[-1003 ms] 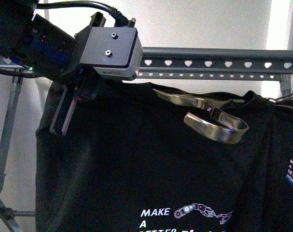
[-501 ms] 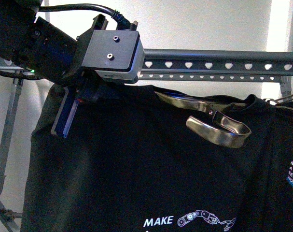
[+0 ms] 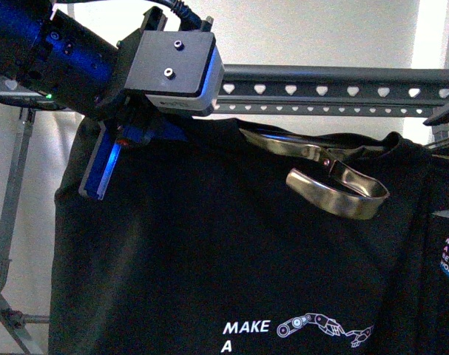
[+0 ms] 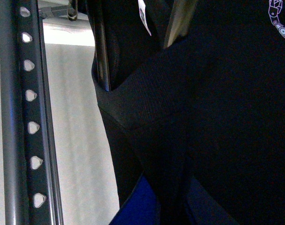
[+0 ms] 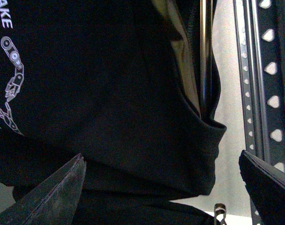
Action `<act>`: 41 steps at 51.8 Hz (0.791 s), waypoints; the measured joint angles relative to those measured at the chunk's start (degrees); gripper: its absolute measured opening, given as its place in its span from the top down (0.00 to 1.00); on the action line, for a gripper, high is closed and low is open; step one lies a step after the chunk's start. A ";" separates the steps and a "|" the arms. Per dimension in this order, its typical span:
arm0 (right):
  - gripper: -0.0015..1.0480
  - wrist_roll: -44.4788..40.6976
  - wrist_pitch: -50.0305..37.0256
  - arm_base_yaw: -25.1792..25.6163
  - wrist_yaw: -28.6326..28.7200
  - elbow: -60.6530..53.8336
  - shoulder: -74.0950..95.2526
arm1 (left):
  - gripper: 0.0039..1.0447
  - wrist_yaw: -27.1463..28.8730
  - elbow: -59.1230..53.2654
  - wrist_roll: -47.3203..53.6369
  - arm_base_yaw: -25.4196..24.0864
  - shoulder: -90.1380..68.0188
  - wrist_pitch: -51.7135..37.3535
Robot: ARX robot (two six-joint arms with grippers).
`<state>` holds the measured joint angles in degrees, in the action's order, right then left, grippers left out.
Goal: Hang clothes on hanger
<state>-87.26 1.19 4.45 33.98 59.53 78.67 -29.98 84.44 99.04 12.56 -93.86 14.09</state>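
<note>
The right gripper grabs that raised shoulder fold (image 3: 390, 150) next, while the shirt's front (image 3: 231, 244) hangs slack and its shoulder stands up in a fold.
The clothes (image 3: 209, 251), a black T-shirt printed MAKE A in white with a robot-arm drawing, hang just below the hanger (image 3: 342, 90), a dark grey rail with heart-shaped holes. The brass-coloured hook (image 3: 339, 188) lies tilted on the shirt's chest below the rail, not over it. My left gripper (image 3: 124, 144) is shut on the shirt's shoulder at the left and holds it up by the rail. In the left wrist view its blue fingers (image 4: 133, 208) pinch the black cloth (image 4: 217, 117) beside the rail (image 4: 20, 117). My right gripper (image 5: 163, 185) is open, its fingers either side of the shirt's other shoulder (image 5: 133, 117).
A second black T-shirt (image 3: 446, 259) with thin silvery wire hooks (image 3: 440, 142) hangs at the far right, against the first. A slim grey pole (image 3: 13, 192) holds the rail at the left. A pale wall lies behind.
My left gripper has shifted slightly up and right with the shirt's shoulder. The brass hook has drifted a little to the right. A dark shape has come in at the right edge.
</note>
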 joint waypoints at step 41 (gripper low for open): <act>0.56 1.84 4.33 -3.98 -8.72 26.82 24.55 | 0.96 0.07 0.00 0.50 -0.02 0.00 0.00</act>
<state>-85.43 5.52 0.47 25.26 86.35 103.22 -29.91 84.44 99.55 12.53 -93.86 14.09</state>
